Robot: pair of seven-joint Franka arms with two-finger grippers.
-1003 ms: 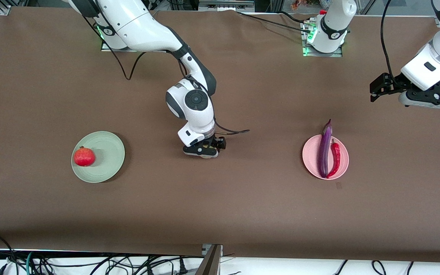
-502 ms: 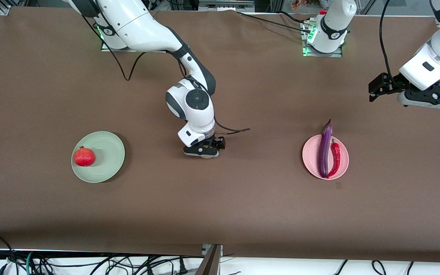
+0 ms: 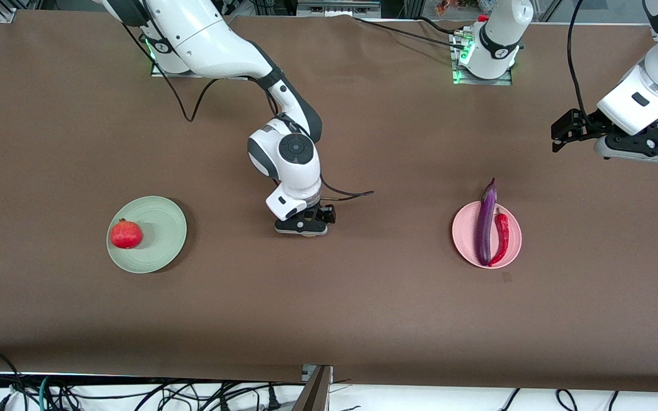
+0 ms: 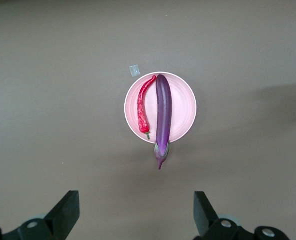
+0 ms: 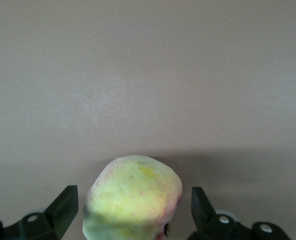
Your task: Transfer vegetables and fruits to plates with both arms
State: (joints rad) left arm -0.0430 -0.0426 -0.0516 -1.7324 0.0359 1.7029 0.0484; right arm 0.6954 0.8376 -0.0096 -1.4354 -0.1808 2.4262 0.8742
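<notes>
My right gripper closes next, since its fingertips are on either side of the pale yellow-green fruit and closing now would catch it.
My right gripper point(image 3: 301, 227) is low over the table's middle, open, with its jaws on either side of the pale yellow-green fruit point(image 5: 132, 192) and a gap on each side. In the right wrist view the gripper point(image 5: 132, 212) straddles the fruit; the front view hides the fruit under the hand. The bright red fruit point(image 3: 126, 234) sits on the pale green plate point(image 3: 160, 251). The purple eggplant point(image 3: 485, 228) and red chili point(image 3: 502, 237) lie side by side on the pink plate point(image 3: 461, 234). My left gripper point(image 3: 563, 131) hangs open and empty over bare table toward the left arm's end, with its wrist view point(image 4: 135, 212) showing the pink plate point(image 4: 184, 107), eggplant point(image 4: 163, 110) and chili point(image 4: 143, 102).
A small tape scrap point(image 3: 506, 277) lies on the brown table just nearer the camera than the pink plate. The right arm's cable point(image 3: 352, 196) trails beside its wrist. Cables hang along the table's near edge point(image 3: 135, 394).
My right gripper has shifted only slightly around the yellow-green fruit. My left arm has held still. The plates and their contents have not moved.
</notes>
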